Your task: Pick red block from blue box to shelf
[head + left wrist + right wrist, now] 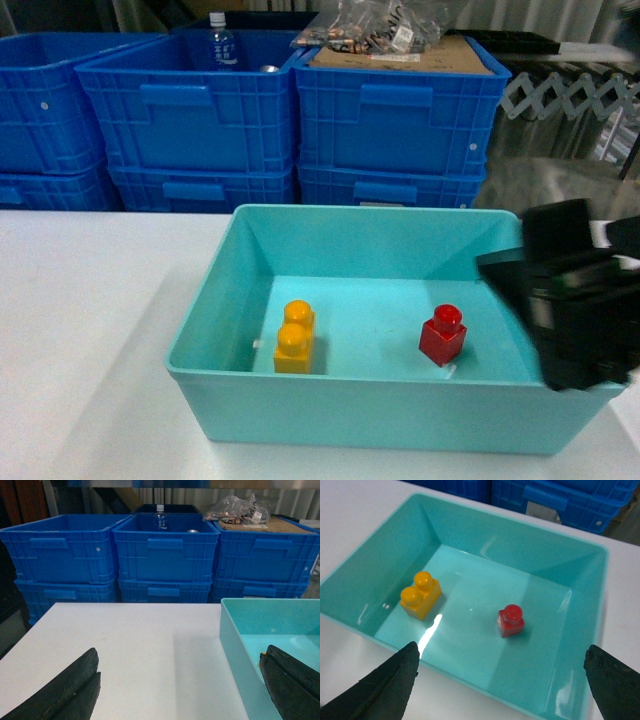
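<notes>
The robot's right gripper will next take hold of the red block by its square body below the stud [441,346], to carry the block to the shelf.
The red block [442,335] [511,621] stands upright, stud up, on the floor of the blue box [350,225] [580,560], right of centre. My right gripper [501,652] hovers open above the box's near-right rim, its fingers spread wide with nothing between them and the red block just ahead of the gap. Its black body [575,300] shows over the box's right wall. My left gripper [180,680] is open and empty over the white table, left of the box wall [235,640]. The shelf is out of view.
A yellow-orange two-stud brick [294,337] [421,595] lies in the box's left half. The box sits on a white table [80,300]. Stacked dark blue crates [300,120] stand behind the table, one holding a water bottle [220,42].
</notes>
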Robot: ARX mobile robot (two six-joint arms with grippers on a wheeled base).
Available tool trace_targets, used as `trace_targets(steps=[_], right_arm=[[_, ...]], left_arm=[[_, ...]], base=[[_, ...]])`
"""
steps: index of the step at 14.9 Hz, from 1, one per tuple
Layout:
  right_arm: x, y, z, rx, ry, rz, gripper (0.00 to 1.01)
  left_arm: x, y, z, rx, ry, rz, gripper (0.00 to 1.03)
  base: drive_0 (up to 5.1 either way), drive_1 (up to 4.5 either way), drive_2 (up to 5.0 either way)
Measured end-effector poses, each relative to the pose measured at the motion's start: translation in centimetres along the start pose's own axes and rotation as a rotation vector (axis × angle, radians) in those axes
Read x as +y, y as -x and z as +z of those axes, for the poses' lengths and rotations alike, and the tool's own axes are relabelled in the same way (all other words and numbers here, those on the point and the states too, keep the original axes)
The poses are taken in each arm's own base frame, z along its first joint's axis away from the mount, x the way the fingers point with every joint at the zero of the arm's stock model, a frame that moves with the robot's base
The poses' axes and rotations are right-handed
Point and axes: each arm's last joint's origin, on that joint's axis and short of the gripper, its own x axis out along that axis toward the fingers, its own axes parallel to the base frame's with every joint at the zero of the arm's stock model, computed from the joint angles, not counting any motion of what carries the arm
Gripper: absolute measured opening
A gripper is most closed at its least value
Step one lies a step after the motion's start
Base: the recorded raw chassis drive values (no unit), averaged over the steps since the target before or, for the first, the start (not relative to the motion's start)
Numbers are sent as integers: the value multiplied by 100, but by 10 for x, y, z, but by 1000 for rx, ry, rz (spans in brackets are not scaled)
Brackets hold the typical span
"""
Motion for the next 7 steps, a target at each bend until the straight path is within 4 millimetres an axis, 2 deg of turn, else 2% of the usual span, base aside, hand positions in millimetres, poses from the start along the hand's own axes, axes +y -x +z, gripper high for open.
trace_targets(steps=[3, 6, 7], right_arm=[[24, -62, 12, 169, 1, -47, 98], [29, -113, 9, 289, -11, -162, 98], [28, -123, 8, 307, -29, -179, 98]], left_arm=[[0, 0, 0, 0, 0, 0, 98], [0, 0, 0, 0, 0, 0, 98], [0, 0, 0, 0, 0, 0, 98]], base=[[0, 0, 0], [0, 0, 0], [0, 0, 0]])
